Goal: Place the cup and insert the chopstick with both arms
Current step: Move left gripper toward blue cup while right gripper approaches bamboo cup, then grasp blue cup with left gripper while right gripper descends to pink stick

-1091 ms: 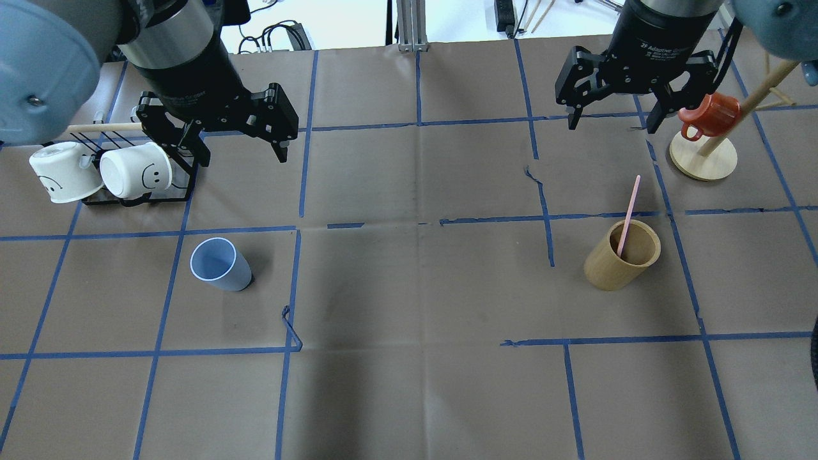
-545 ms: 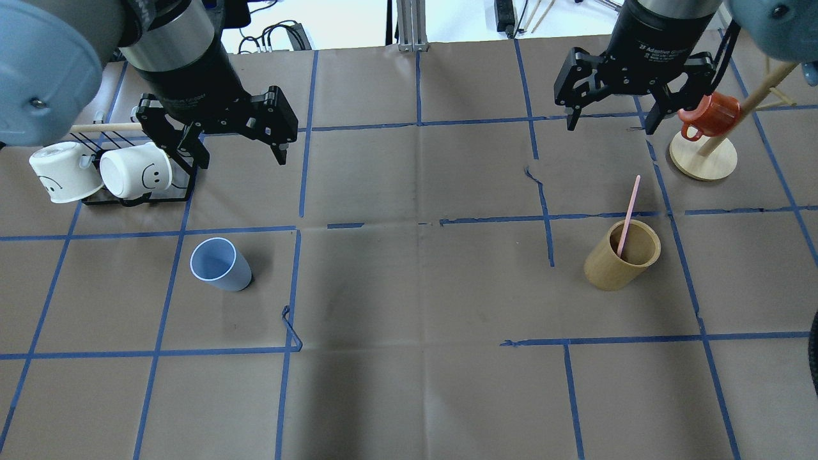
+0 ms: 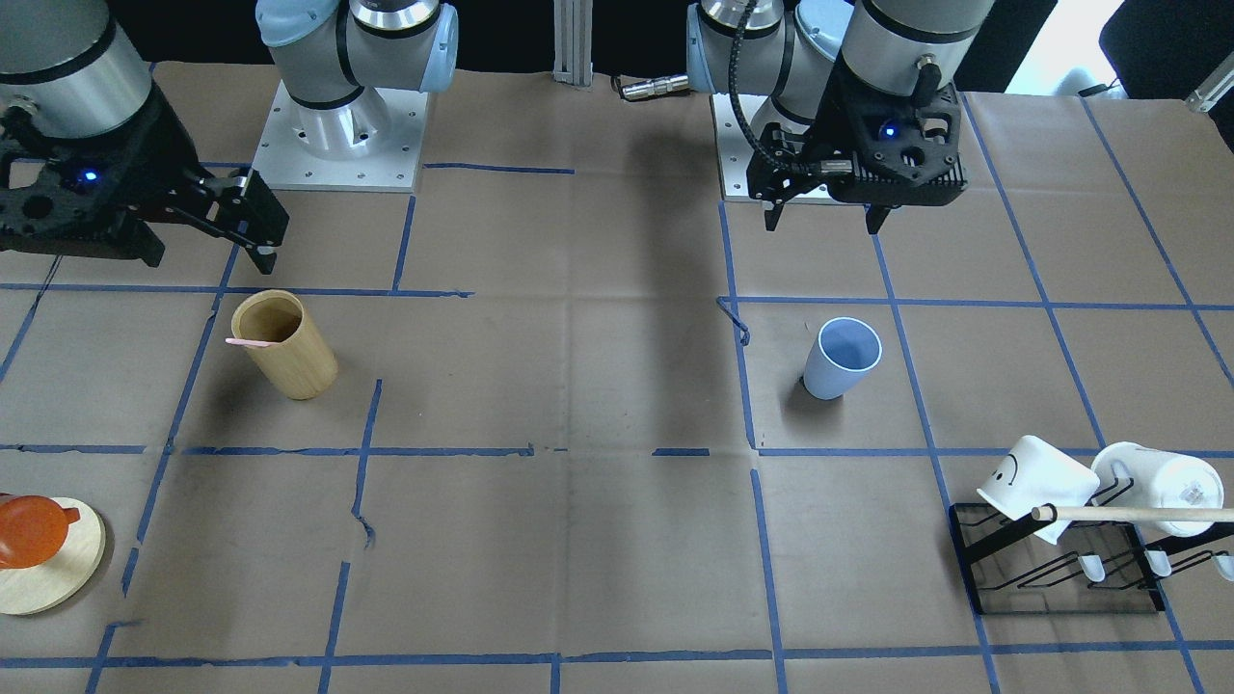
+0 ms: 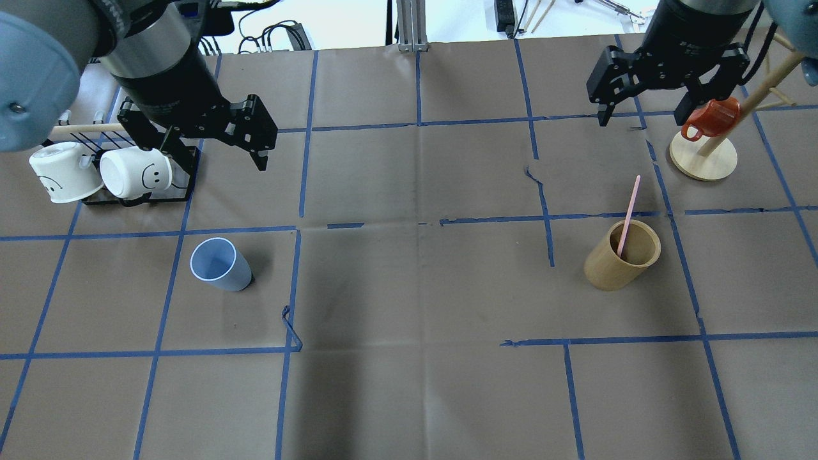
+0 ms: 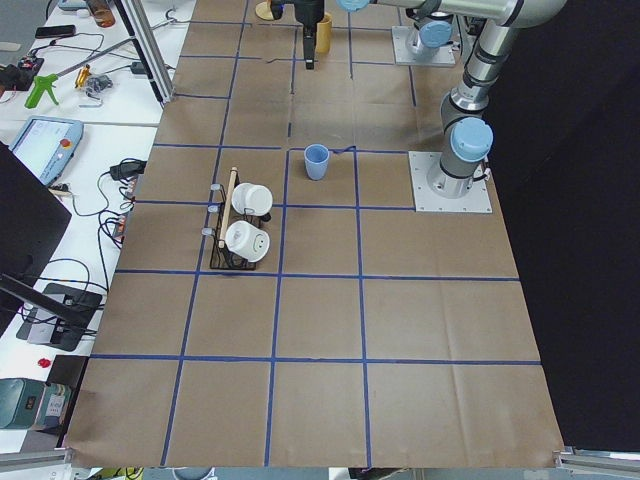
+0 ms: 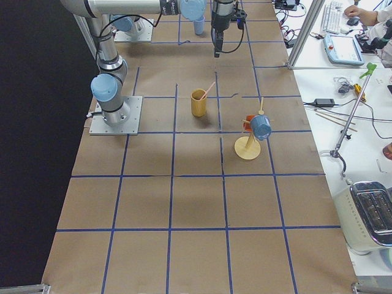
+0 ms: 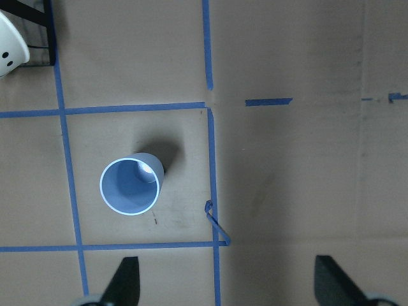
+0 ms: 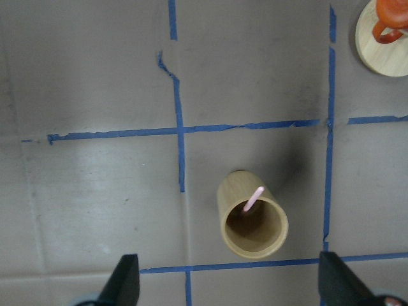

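The robot's right gripper next needs to grab the pale-pink chopstick by its exposed upper end (image 3: 236, 341), to insert the chopstick into the cup (image 3: 841, 358).
The light-blue cup (image 4: 220, 265) stands upright on the table's left half; it also shows in the front view (image 3: 841, 359) and the left wrist view (image 7: 131, 186). My left gripper (image 4: 217, 156) is open and empty, high above and beyond the cup. One pale-pink chopstick (image 4: 629, 214) leans in a tan wooden cylinder (image 4: 620, 255) on the right half, and shows in the right wrist view (image 8: 253, 199). My right gripper (image 4: 647, 112) is open and empty, high above and beyond the cylinder.
A black rack (image 4: 137, 191) with two white mugs (image 4: 134, 172) and a wooden dowel (image 4: 83, 128) sits at the far left. An orange mug (image 4: 712, 118) hangs on a wooden stand (image 4: 703, 160) at the far right, well below and away from my right gripper.
My left gripper has shifted a little left. My right gripper has shifted right and farther back, toward the mug stand. Both stay open. The cup and chopstick have not moved.
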Robot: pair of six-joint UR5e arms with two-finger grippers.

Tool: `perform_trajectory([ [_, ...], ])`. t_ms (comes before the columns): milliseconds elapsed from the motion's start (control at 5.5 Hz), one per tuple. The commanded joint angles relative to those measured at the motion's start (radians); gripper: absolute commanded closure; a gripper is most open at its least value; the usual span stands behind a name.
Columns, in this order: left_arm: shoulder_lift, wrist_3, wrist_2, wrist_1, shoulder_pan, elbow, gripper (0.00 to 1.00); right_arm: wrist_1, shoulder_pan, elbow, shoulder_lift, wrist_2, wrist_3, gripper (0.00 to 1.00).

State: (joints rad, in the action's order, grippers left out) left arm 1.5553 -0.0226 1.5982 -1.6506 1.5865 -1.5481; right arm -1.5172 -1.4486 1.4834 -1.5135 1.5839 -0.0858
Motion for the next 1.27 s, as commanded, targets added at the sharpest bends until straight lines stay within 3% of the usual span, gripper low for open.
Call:
perform_trajectory([
  [0,-0.012,-0.08,-0.006,0.187,-0.09,-0.195,0.06,-0.166,0.076,0.129,-0.028,-0.013,-0.101,0.01],
  [364,0.027,-0.111,0.0,0.691,-0.111,-0.575,0.06,-0.57,0.073,0.387,-0.05,-0.015,-0.103,0.0],
  [727,0.097,-0.122,0.009,0.726,-0.118,-0.61,0.07,-0.681,0.073,0.512,-0.069,-0.048,-0.095,0.0],
  [909,0.101,-0.125,0.008,0.726,-0.118,-0.609,0.63,-0.681,0.073,0.537,-0.073,-0.048,-0.095,0.0],
  [1091,0.101,-0.125,0.009,0.724,-0.12,-0.598,0.87,-0.683,0.073,0.555,-0.073,-0.044,-0.095,0.0],
])
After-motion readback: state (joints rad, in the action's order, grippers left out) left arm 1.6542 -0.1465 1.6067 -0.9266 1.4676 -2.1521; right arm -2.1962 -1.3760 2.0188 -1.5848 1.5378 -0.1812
